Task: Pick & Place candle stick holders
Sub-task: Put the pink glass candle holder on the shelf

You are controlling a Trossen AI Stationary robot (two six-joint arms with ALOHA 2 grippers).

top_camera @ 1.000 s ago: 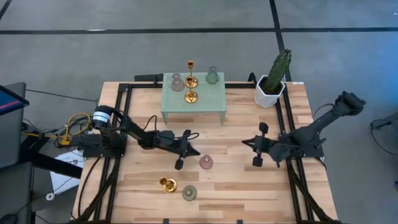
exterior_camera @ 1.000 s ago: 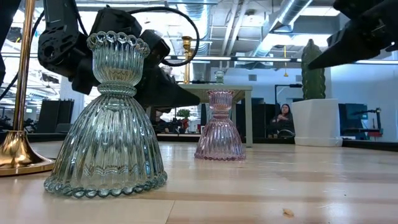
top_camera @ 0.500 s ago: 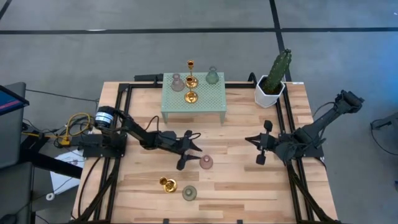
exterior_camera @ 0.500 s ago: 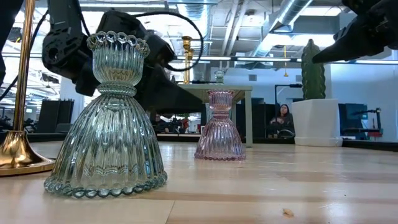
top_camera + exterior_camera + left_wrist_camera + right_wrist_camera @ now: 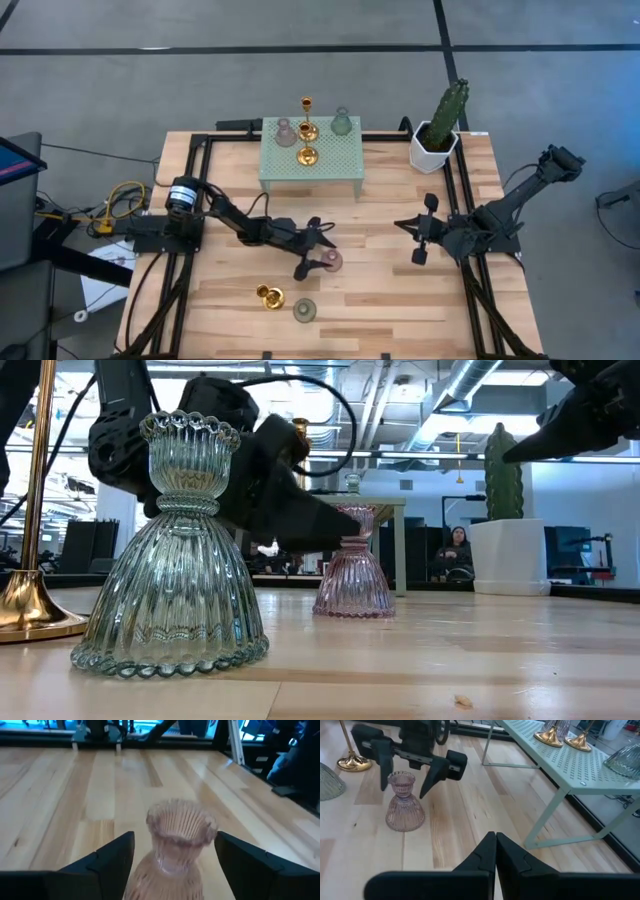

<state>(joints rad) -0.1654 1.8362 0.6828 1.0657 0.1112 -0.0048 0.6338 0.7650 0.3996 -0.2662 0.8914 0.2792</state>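
Note:
I need to set the pink holder upright on the mint green stand, so next I should grab it with my left gripper by its neck (image 5: 331,259) (image 5: 171,862).
A pink bell-shaped candle stick holder (image 5: 331,261) stands upright on its base mid-table. My left gripper (image 5: 323,256) is open around it: in the left wrist view one finger (image 5: 112,854) and the other (image 5: 242,854) stand on either side of its cup (image 5: 181,822) with a gap on each side. Nearer the front edge stand a gold holder (image 5: 268,295) and a green holder (image 5: 304,311). Several more holders stand on the mint green stand (image 5: 345,160). My right gripper (image 5: 402,225) hovers shut at mid-right, holding nothing.
The mint green perforated stand is at the far middle, carrying two gold holders (image 5: 307,128), a pinkish one (image 5: 284,132) and a green one (image 5: 341,122). A cactus in a white pot (image 5: 437,135) stands at the far right. Bare wood lies between the two grippers.
My left gripper has opened from shut and moved toward the table's right edge, up to the pink holder, so its fingers now stand on either side of the cup. The holder has not moved. My right gripper has drawn back slightly toward the right edge.

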